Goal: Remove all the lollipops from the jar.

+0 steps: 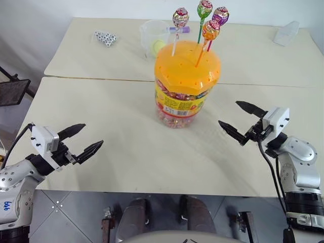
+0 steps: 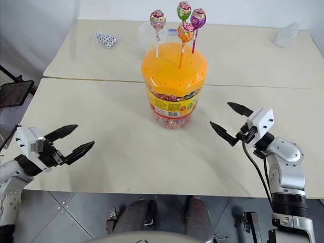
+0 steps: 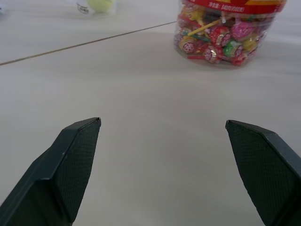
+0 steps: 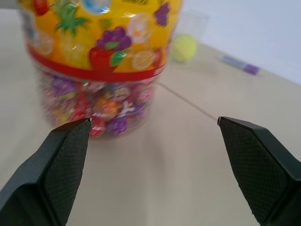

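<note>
My right gripper needs to grab the orange lollipop by its orange stick (image 1: 201, 54) next, to pull it out of the jar (image 1: 185, 91).
The jar (image 1: 185, 91) stands upright mid-table, a clear tub with a domed orange lid, a yellow-red label and wrapped candies inside. Several lollipops (image 1: 210, 29) in shiny wrappers stick up from holes in its lid on thin sticks. My left gripper (image 1: 86, 139) hovers open over the near left of the table, well short of the jar. My right gripper (image 1: 242, 120) hangs open to the jar's right, pointing toward it, apart from it. Both are empty. The jar's lower wall (image 4: 99, 103) shows close in the right wrist view, and farther off as the jar (image 3: 221, 40) in the left wrist view.
A clear plastic cup (image 1: 154, 36) with a yellow ball stands behind the jar. A purple pen (image 1: 181, 30) lies beside it. Small dice-like pieces (image 1: 105, 38) lie at the far left, a clear wrapper (image 1: 286, 33) at the far right. A seam (image 1: 101, 79) joins two tables.
</note>
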Robot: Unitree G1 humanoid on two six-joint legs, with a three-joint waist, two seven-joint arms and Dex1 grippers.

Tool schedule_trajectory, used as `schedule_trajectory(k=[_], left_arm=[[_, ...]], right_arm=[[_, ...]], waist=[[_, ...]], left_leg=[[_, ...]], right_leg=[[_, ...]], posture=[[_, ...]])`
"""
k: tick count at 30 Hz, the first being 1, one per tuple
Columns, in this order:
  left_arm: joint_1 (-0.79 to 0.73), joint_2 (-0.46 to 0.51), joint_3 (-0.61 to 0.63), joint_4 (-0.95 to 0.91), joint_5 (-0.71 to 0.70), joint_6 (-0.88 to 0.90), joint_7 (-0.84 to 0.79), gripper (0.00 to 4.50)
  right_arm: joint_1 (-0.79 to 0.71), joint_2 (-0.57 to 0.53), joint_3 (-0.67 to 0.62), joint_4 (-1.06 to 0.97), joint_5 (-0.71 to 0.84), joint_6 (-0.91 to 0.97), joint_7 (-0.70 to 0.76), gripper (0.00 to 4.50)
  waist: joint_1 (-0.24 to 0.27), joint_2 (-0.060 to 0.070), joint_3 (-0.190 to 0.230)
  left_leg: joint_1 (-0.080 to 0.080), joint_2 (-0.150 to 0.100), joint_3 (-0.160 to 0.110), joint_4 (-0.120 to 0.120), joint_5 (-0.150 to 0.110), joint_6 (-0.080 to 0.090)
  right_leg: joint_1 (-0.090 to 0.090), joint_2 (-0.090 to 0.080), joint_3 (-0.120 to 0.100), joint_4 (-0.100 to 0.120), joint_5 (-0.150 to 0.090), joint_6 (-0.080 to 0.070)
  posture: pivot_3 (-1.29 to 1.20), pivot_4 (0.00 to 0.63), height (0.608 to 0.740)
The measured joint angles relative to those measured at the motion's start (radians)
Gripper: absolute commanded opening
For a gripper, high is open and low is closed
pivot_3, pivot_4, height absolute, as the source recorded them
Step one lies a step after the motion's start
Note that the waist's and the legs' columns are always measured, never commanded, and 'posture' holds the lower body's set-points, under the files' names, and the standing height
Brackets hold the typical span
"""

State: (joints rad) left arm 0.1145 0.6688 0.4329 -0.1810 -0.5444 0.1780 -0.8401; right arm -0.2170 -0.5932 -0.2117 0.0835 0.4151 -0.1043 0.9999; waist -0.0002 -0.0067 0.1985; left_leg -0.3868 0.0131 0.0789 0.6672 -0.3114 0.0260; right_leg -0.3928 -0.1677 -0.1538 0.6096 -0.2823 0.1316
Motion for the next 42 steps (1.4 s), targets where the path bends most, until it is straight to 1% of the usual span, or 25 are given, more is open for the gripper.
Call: schedule_trajectory(k=[4, 6, 7, 9, 10, 12, 13, 14, 15, 17, 19, 21, 23, 25, 28, 33, 36, 38, 39, 41, 42], left_arm=[[-0.058, 0.003, 0.0, 0.024, -0.021, 0.01, -0.014, 4.5], [-0.096, 0.005, 0.0, 0.04, -0.077, 0.048, -0.04, 4.5], [-0.126, 0.007, 0.003, 0.043, -0.136, 0.093, -0.06, 4.5], [-0.232, 0.008, 0.021, 0.053, -0.268, 0.195, -0.072, 4.5], [-0.28, 0.015, 0.031, 0.054, -0.312, 0.227, -0.071, 4.5], [-0.427, 0.02, 0.018, 0.074, -0.374, 0.29, -0.067, 4.5], [-0.499, 0.015, 0.0, 0.089, -0.382, 0.307, -0.066, 4.5], [-0.579, 0.006, -0.033, 0.116, -0.38, 0.318, -0.069, 4.5], [-0.627, 0.002, -0.06, 0.132, -0.373, 0.322, -0.07, 4.5], [-0.76, -0.024, -0.164, 0.21, -0.307, 0.321, -0.103, 4.5], [-0.857, -0.069, -0.241, 0.277, -0.268, 0.325, -0.13, 4.5], [-0.965, -0.121, -0.298, 0.339, -0.243, 0.33, -0.148, 4.5], [-1.053, -0.149, -0.34, 0.397, -0.199, 0.331, -0.158, 4.5], [-1.106, -0.172, -0.366, 0.431, -0.171, 0.332, -0.164, 4.5], [-1.132, -0.214, -0.378, 0.448, -0.158, 0.347, -0.179, 3.9], [-1.166, -0.254, -0.407, 0.498, -0.109, 0.35, -0.177, 2.36], [-1.194, -0.283, -0.41, 0.516, -0.082, 0.343, -0.163, 1.52], [-1.209, -0.299, -0.409, 0.537, -0.066, 0.33, -0.152, 0.83], [-1.21, -0.306, -0.408, 0.546, -0.061, 0.321, -0.149, 0.61], [-1.21, -0.32, -0.402, 0.557, -0.054, 0.306, -0.146, 0.03], [-1.21, -0.325, -0.392, 0.56, -0.054, 0.296, -0.147, 0.03]], right_arm=[[0.05, -0.031, 0.007, -0.046, 0.033, 0.023, 0.063, 4.47], [0.082, -0.033, -0.004, -0.113, 0.097, 0.059, 0.077, 4.47], [0.098, -0.032, -0.026, -0.164, 0.156, 0.093, 0.074, 4.47], [0.124, -0.031, -0.094, -0.29, 0.288, 0.158, 0.039, 4.47], [0.126, -0.03, -0.12, -0.341, 0.332, 0.175, 0.024, 4.47], [0.161, -0.031, -0.187, -0.454, 0.41, 0.203, -0.027, 4.47], [0.178, -0.031, -0.213, -0.496, 0.434, 0.217, -0.058, 4.47], [0.193, -0.03, -0.242, -0.532, 0.456, 0.226, -0.095, 4.47], [0.196, -0.029, -0.261, -0.556, 0.473, 0.235, -0.12, 4.47], [0.235, -0.019, -0.322, -0.609, 0.518, 0.242, -0.184, 4.47], [0.277, -0.005, -0.35, -0.644, 0.543, 0.244, -0.206, 4.47], [0.316, 0.005, -0.351, -0.673, 0.55, 0.243, -0.206, 4.47], [0.34, 0.009, -0.349, -0.69, 0.549, 0.239, -0.206, 4.47], [0.342, 0.018, -0.346, -0.705, 0.549, 0.237, -0.215, 4.47], [0.342, 0.031, -0.342, -0.719, 0.546, 0.235, -0.237, 4.5], [0.344, 0.048, -0.33, -0.726, 0.525, 0.229, -0.252, 4.5], [0.342, 0.054, -0.305, -0.731, 0.513, 0.22, -0.255, 4.5], [0.342, 0.057, -0.303, -0.731, 0.506, 0.215, -0.258, 4.5], [0.342, 0.058, -0.299, -0.731, 0.504, 0.213, -0.26, 4.5], [0.341, 0.066, -0.286, -0.731, 0.495, 0.212, -0.265, 4.5], [0.338, 0.067, -0.276, -0.731, 0.492, 0.212, -0.268, 4.5]], waist=[[0.007, 0.0, 0.0], [0.006, 0.0, 0.0], [0.006, 0.0, 0.0], [0.015, 0.0, 0.0], [0.017, 0.0, 0.0], [0.028, 0.0, 0.0], [0.032, 0.0, 0.0], [0.038, 0.0, 0.0], [0.038, -0.001, 0.0], [0.045, -0.001, 0.0], [0.047, -0.001, -0.001], [0.048, -0.002, 0.0], [0.045, -0.002, 0.0], [0.035, -0.002, 0.0], [0.023, -0.002, 0.0], [0.026, -0.002, 0.0], [0.03, -0.002, 0.0], [0.03, -0.002, 0.0], [0.029, -0.002, 0.0], [0.027, -0.002, 0.0], [0.027, -0.002, 0.0]], left_leg=[[0.0, 0.0, 0.0, 0.0, 0.0, 0.0], [0.0, 0.0, 0.0, 0.0, 0.0, 0.0], [0.0, 0.0, -0.001, 0.001, 0.0, 0.0], [-0.001, 0.001, -0.002, 0.002, 0.0, 0.0], [0.0, 0.001, -0.003, 0.003, 0.0, 0.0], [0.0, 0.0, -0.004, 0.004, 0.0, 0.0], [0.0, -0.001, -0.004, 0.004, 0.0, 0.0], [-0.001, -0.001, -0.003, 0.005, 0.0, 0.0], [-0.001, -0.002, -0.002, 0.005, -0.001, 0.001], [-0.001, -0.007, 0.001, 0.005, -0.001, 0.001], [-0.001, -0.006, 0.007, 0.005, -0.001, 0.001], [-0.003, -0.006, 0.008, 0.006, -0.001, 0.001], [-0.003, -0.006, 0.01, 0.006, -0.001, 0.002], [-0.002, -0.005, 0.011, 0.006, -0.001, 0.002], [-0.002, -0.004, 0.011, 0.005, -0.001, 0.002], [-0.002, -0.003, 0.011, 0.007, -0.001, 0.002], [-0.003, -0.003, 0.01, 0.009, -0.002, 0.003], [-0.003, -0.003, 0.011, 0.01, -0.002, 0.003], [-0.003, -0.003, 0.011, 0.01, -0.002, 0.003], [-0.003, -0.003, 0.011, 0.01, -0.002, 0.003], [-0.003, -0.003, 0.011, 0.009, -0.002, 0.003]], right_leg=[[0.0, 0.0, 0.0, 0.0, 0.0, 0.0], [0.0, 0.0, 0.0, 0.0, 0.0, 0.0], [0.0, 0.0, 0.0, 0.0, 0.0, 0.0], [0.001, 0.0, -0.001, 0.001, 0.0, 0.0], [0.001, 0.0, -0.001, 0.001, 0.0, 0.0], [0.002, 0.0, -0.001, 0.001, 0.0, 0.0], [0.003, 0.0, -0.001, 0.001, 0.001, 0.001], [0.003, 0.0, -0.001, 0.001, 0.001, 0.001], [0.003, 0.0, -0.001, 0.0, 0.001, 0.001], [0.002, 0.001, -0.001, 0.0, 0.001, 0.001], [0.002, 0.001, 0.0, 0.0, 0.001, 0.001], [0.001, 0.002, 0.0, -0.001, 0.001, 0.001], [0.001, 0.002, 0.001, -0.001, 0.001, 0.001], [0.001, 0.003, 0.002, -0.001, 0.001, 0.001], [0.0, 0.003, 0.002, -0.001, 0.001, 0.001], [0.0, 0.004, 0.003, -0.001, 0.001, 0.001], [0.0, 0.004, 0.003, -0.001, 0.001, 0.001], [0.0, 0.004, 0.003, -0.001, 0.001, 0.001], [0.0, 0.004, 0.003, -0.001, 0.001, 0.001], [0.0, 0.004, 0.003, -0.001, 0.001, 0.001], [0.0, 0.004, 0.003, -0.001, 0.001, 0.001]], posture=[[0.0, 0.15, 0.74], [0.0, 0.15, 0.74], [0.0, 0.15, 0.74], [0.0, 0.15, 0.74], [0.0, 0.15, 0.74], [0.0, 0.15, 0.74], [0.0, 0.15, 0.74], [0.0, 0.15, 0.74], [0.0, 0.15, 0.74], [0.0, 0.15, 0.74], [0.0, 0.15, 0.74], [0.0, 0.15, 0.74], [0.0, 0.15, 0.74], [0.0, 0.15, 0.74], [0.0, 0.15, 0.74], [0.0, 0.15, 0.74], [0.0, 0.15, 0.74], [0.0, 0.15, 0.74], [0.0, 0.15, 0.74], [0.0, 0.15, 0.74], [0.0, 0.15, 0.74]])
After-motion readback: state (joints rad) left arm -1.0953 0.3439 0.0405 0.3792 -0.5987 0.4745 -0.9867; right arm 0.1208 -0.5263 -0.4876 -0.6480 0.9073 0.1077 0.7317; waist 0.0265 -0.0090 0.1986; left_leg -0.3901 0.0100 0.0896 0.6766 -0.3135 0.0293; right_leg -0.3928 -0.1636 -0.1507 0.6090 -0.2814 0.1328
